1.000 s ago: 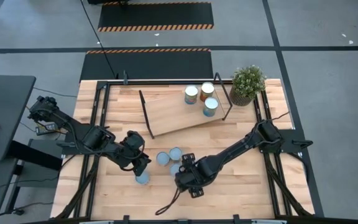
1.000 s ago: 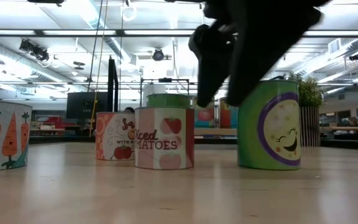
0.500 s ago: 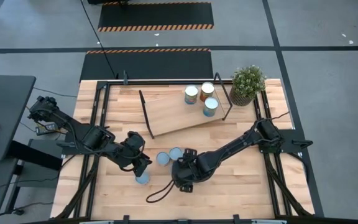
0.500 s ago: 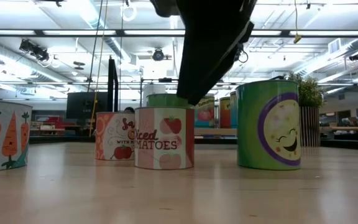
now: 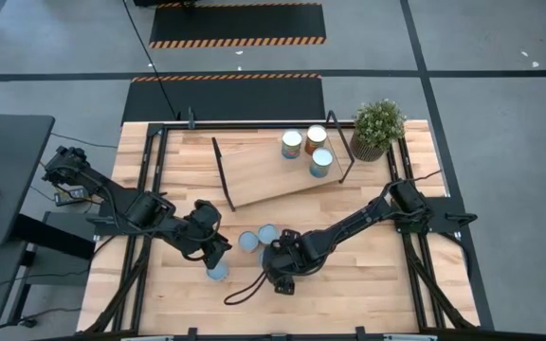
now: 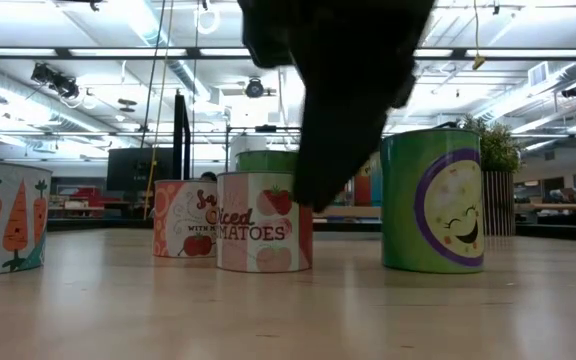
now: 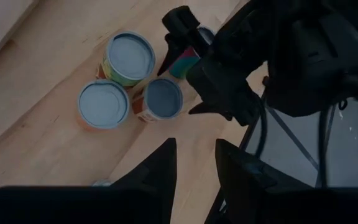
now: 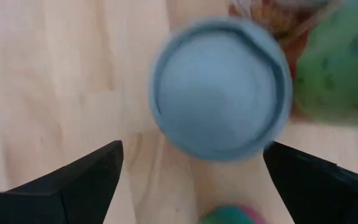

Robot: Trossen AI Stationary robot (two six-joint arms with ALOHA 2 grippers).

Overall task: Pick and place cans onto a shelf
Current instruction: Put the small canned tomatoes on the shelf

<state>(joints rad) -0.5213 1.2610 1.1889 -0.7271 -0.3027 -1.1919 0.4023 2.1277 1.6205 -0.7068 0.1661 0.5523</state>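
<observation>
My right gripper should move about 3 cm toward the middle of the can's lid [image 8: 221, 88] and about 1 cm down before closing on the blue-topped can; its fingers straddle light wood, short of the can's middle.
Three cans [image 5: 309, 149] stand on the light-wood shelf [image 5: 263, 175] at the far side. Several more cans stand on the table in a cluster [image 5: 258, 238], and one blue-topped can [image 5: 217, 272] stands alone nearer the front. My right gripper [image 5: 275, 267] is open and points down over a blue-topped can [image 8: 219, 93] in the cluster, its fingers [image 8: 86, 180] wide apart. My left gripper [image 5: 218, 254] is open and empty well above the lone can. In the low view the right gripper [image 6: 338, 100] hangs beside the green smiley can [image 6: 433, 200].
A potted plant [image 5: 377, 128] stands at the shelf's far right end. A green can, the sauce can [image 6: 183, 232] and the tomato can [image 6: 263, 235] stand close together. A black cable loop [image 5: 245, 292] hangs from the right gripper.
My right gripper has gone a little way left, and now hangs between the green smiley can and the tomato can beside it. Its cable loop has swung left with it. The cans have stayed put.
</observation>
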